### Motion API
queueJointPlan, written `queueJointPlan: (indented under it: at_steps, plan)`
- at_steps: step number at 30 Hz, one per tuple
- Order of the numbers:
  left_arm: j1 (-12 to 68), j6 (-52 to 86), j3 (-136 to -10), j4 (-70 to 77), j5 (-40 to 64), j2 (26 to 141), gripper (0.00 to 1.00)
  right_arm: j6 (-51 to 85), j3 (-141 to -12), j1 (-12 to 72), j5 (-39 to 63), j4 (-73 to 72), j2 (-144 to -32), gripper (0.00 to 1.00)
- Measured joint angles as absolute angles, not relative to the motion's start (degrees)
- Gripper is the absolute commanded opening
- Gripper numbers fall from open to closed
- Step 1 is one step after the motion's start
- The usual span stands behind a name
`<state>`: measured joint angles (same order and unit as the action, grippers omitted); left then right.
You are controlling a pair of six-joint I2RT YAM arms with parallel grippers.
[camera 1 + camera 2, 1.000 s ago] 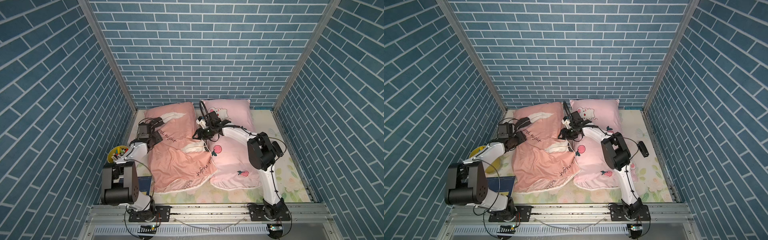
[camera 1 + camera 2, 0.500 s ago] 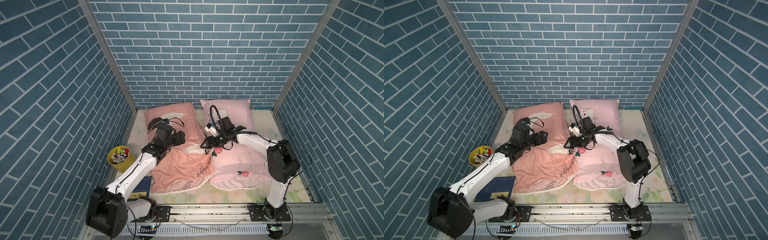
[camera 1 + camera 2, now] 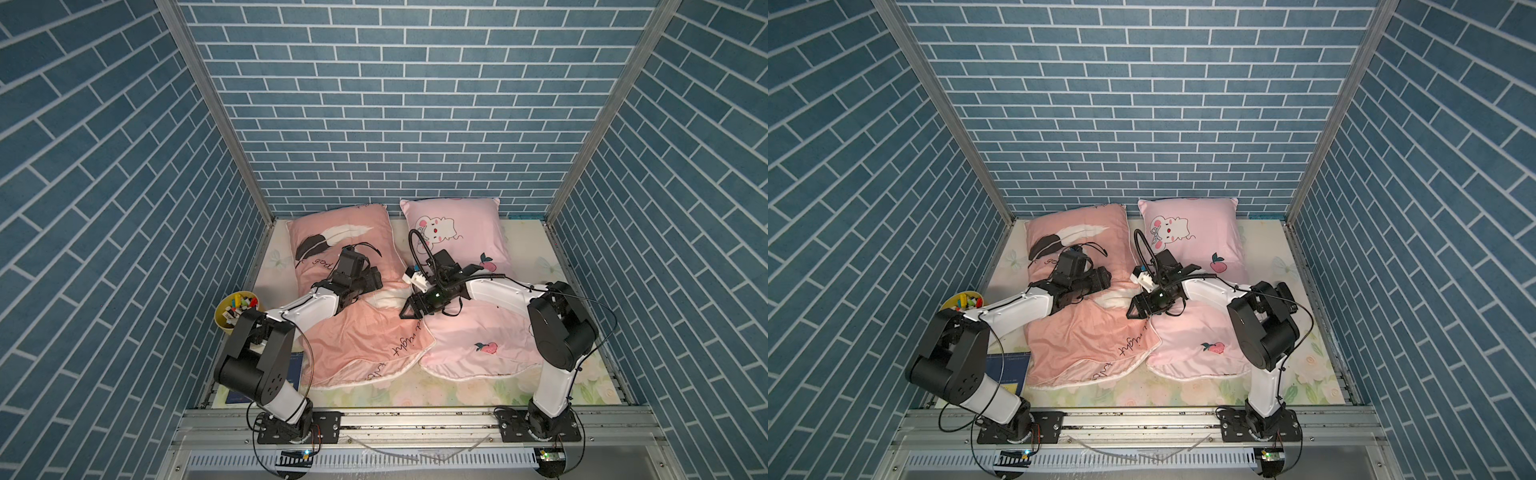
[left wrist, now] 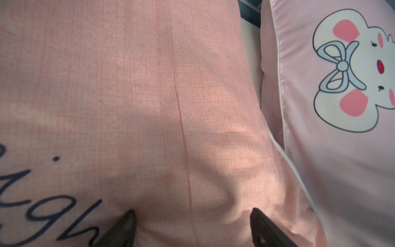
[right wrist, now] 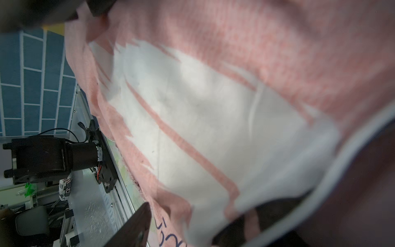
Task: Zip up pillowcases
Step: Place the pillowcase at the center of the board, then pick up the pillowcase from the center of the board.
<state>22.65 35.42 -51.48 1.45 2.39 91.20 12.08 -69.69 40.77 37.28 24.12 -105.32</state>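
Observation:
I will pick up the salmon-pink pillowcase by its white-piped edge with my right gripper next. Then I can pull the cloth straight for zipping up.
The salmon-pink pillowcase with feathers and script lies crumpled at the left. The pale pink pillowcase with the mouse lies to its right, and their edges overlap at the middle. My left gripper rests open on the salmon pillowcase, its tips dimpling the cloth near a seam. My right gripper is open at the salmon pillowcase's white-piped edge. The cloth lies between its fingers and covers part of one. No zipper shows.
A yellow cup of small coloured pieces stands by the left wall, and a blue book lies under the left arm. Both pillows sit on a pale floral sheet. Brick-patterned walls close in three sides.
The left arm swung right from the pillow's left edge onto its middle. The right gripper drew back toward the front and dropped to the salmon pillowcase's edge. Both sets of jaws widened.

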Motion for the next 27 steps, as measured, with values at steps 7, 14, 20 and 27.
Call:
queueJointPlan:
  at_steps: [7, 14, 20, 27]
  plan:
    - [22.46, 36.07, -52.29, 3.88, 1.8, 93.45, 0.84, 17.91, -57.41, 42.59, 37.5, 19.55, -95.88, 0.69]
    - [22.17, 36.69, -52.82, 5.98, 1.54, 95.5, 0.83, 26.63, -47.66, 45.12, 37.85, 13.93, -89.14, 0.57]
    - [21.93, 36.91, -52.9, 7.42, 1.56, 96.2, 0.82, 33.54, -40.62, 45.45, 38.11, 7.97, -85.32, 0.48]
    - [21.52, 36.95, -52.9, 8.6, 1.85, 96.75, 0.82, 39.51, -34.48, 45.5, 37.91, 6.15, -78.0, 0.39]
